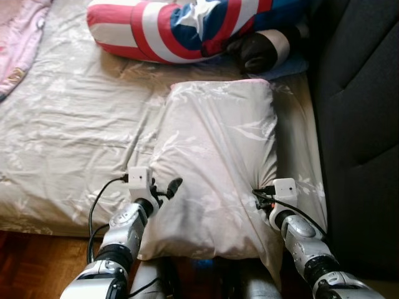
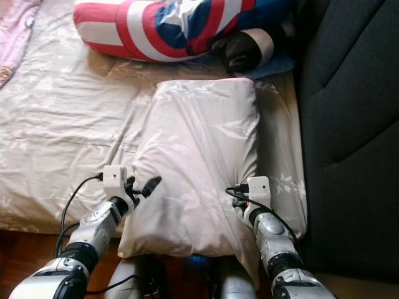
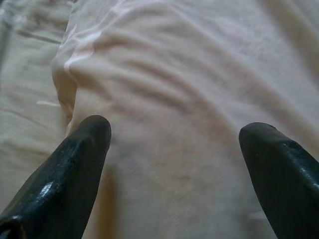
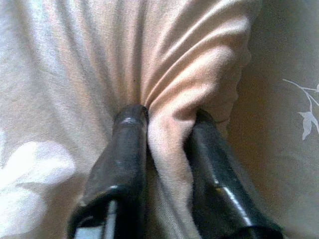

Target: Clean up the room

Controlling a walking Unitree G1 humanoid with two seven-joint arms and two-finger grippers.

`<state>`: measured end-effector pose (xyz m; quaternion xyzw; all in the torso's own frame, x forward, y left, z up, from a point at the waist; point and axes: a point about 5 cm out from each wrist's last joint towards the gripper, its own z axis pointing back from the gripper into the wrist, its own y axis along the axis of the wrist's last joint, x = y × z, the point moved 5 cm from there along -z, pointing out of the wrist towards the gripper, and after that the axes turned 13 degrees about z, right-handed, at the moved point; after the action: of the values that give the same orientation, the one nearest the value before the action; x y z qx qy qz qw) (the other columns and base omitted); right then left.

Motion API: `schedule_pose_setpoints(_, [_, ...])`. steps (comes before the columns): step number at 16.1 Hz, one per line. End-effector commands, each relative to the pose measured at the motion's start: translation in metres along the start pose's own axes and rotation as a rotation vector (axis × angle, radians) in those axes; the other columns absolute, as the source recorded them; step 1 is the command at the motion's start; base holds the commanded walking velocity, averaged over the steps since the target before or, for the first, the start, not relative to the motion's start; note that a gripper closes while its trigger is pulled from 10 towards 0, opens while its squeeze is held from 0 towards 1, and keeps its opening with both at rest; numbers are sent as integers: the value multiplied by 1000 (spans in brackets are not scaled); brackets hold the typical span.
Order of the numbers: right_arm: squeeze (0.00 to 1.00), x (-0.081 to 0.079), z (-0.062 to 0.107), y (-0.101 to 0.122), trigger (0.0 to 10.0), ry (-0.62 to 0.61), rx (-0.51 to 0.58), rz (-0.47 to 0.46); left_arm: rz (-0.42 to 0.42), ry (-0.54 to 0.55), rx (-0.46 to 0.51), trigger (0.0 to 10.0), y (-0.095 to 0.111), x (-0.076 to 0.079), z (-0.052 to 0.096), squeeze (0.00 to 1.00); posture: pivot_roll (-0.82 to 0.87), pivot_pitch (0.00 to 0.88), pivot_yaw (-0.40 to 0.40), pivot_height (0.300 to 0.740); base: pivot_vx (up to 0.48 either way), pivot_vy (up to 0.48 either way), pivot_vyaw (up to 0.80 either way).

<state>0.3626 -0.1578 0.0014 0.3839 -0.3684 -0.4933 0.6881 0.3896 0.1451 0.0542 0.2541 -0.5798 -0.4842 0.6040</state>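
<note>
Next, my left gripper grabs the pillow by the loose fold at its side (image 1: 163,180), since the pillow's broad side spreads wider than the open fingers.
A beige pillow (image 1: 215,162) with a faint leaf print lies lengthwise on the bed, its near end hanging over the bed's edge. My right gripper (image 4: 167,134) is shut on a bunched fold of the pillow's right side, and the cloth puckers around the fingers (image 4: 124,149). My left gripper (image 3: 174,134) stands open at the pillow's left edge, one fingertip (image 3: 94,129) by the seam, the other (image 3: 259,137) over the pillow's face. In the left eye view the left gripper (image 1: 167,188) rests against the pillow's near left side.
A red, white and blue star-shield cushion (image 1: 181,28) lies at the head of the bed (image 1: 68,137), with a black and white item (image 1: 259,48) beside it. A pink cloth (image 1: 19,37) lies at the far left. A dark upholstered panel (image 1: 361,124) stands along the right. Wooden floor (image 1: 31,268) shows below.
</note>
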Motion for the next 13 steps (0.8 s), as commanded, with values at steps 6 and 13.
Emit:
schedule_pose_setpoints(6, [0, -28, 16, -48, 0, 114, -109, 15, 14, 129, -32, 10000, -25, -18, 9, 0, -85, 402, -63, 660, 0, 0, 0])
schedule_pose_setpoints(13, [0, -29, 27, -57, 0, 129, -107, 15, 12, 204, -59, 10000, -33, -35, 17, 0, -125, 422, -97, 660, 0, 0, 0])
